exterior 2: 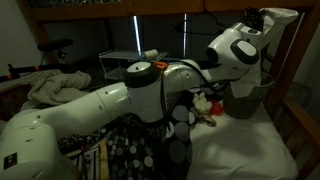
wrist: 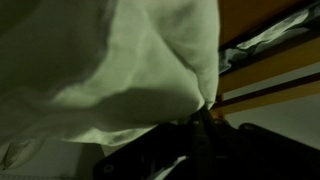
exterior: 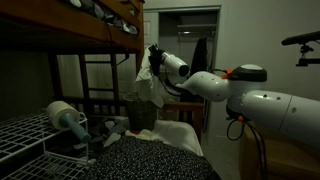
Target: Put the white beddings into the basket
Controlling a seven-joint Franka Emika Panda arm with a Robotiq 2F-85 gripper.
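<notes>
My gripper opens next, since the white bedding's lower end hangs down to the dark basket's open top and the bedding would drop inside if released.
The white bedding hangs from my gripper, right above the dark basket that stands on the bed. In the wrist view the white bedding fills most of the picture, pinched at my gripper. In an exterior view my gripper is over the dark basket, and the white bedding is visible there. The gripper is shut on the bedding.
A wooden bunk bed frame and ladder stand behind the basket. A wire rack holds a white roll. A polka-dot cover lies in front. A cloth pile and a small toy lie nearby.
</notes>
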